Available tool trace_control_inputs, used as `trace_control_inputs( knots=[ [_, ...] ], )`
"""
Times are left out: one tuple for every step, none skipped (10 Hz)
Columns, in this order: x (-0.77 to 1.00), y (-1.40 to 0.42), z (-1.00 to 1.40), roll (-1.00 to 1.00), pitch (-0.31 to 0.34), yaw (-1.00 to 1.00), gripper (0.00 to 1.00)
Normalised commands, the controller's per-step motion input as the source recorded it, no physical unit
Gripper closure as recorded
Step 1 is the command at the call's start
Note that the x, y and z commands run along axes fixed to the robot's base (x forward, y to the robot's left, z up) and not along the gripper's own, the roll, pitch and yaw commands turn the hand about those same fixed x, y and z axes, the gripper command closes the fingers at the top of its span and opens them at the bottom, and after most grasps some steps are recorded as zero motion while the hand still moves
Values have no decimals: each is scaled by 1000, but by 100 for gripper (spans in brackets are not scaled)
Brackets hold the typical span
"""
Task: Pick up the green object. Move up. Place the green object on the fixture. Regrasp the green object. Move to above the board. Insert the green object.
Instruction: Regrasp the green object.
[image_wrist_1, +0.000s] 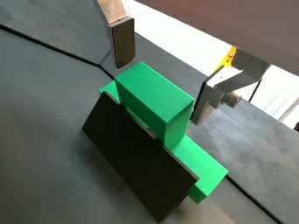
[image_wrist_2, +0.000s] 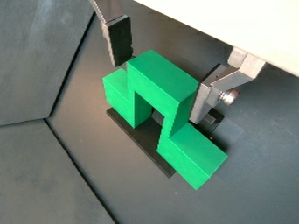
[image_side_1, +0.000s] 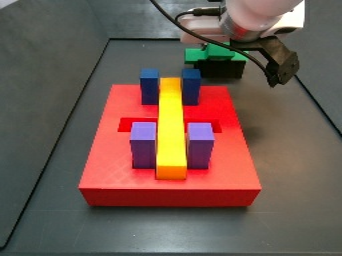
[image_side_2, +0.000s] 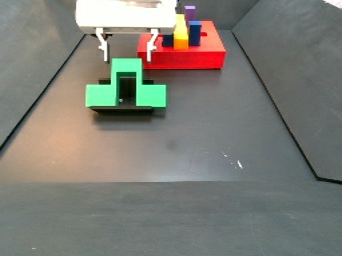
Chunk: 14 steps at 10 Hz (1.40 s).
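The green object's side blocks need to stay free to fit into the board. I need to reach the green object and grab it by its raised centre.
The green object (image_wrist_1: 158, 101) (image_wrist_2: 158, 92) is a blocky arch that rests on the dark fixture (image_wrist_1: 128, 162) (image_side_2: 123, 110), with its raised centre block uppermost. My gripper (image_wrist_1: 166, 70) (image_wrist_2: 163, 70) is open. In both wrist views its fingers stand on either side of the centre block with a gap on each side, and nothing is held. In a side view the gripper (image_side_2: 124, 48) hangs just over the green object (image_side_2: 127, 88). The red board (image_side_1: 167, 170) lies apart from it, and the green object (image_side_1: 207, 55) sits beyond the board's far edge.
The board carries two blue blocks (image_side_1: 150, 85), two purple blocks (image_side_1: 143, 145) and a long yellow bar (image_side_1: 170, 130). The dark floor is bounded by raised walls (image_side_2: 40, 90). The board (image_side_2: 187, 52) lies behind and to the right of the fixture.
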Motion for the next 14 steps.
trace_control_inputs(
  knots=[
    [91,0,-89,234,71,43,0],
    [189,14,-149,329,131,143,0],
    [214,51,-189,369,143,191,0],
    [177,14,-163,306,126,160,0],
    [100,0,-109,229,83,86,0],
    [91,0,-134,229,63,91,0],
    [106,0,-174,251,60,106,0],
    [134,23,-217,291,74,143,0],
    [71,20,-26,134,77,54,0],
    [0,0,0,54,0,0,0],
    [-6,0,-37,0,0,0,0],
    [0,0,-163,-20,86,0,0],
    [0,0,0,9,0,0,0],
    [0,37,-9,97,14,0,0]
  ],
)
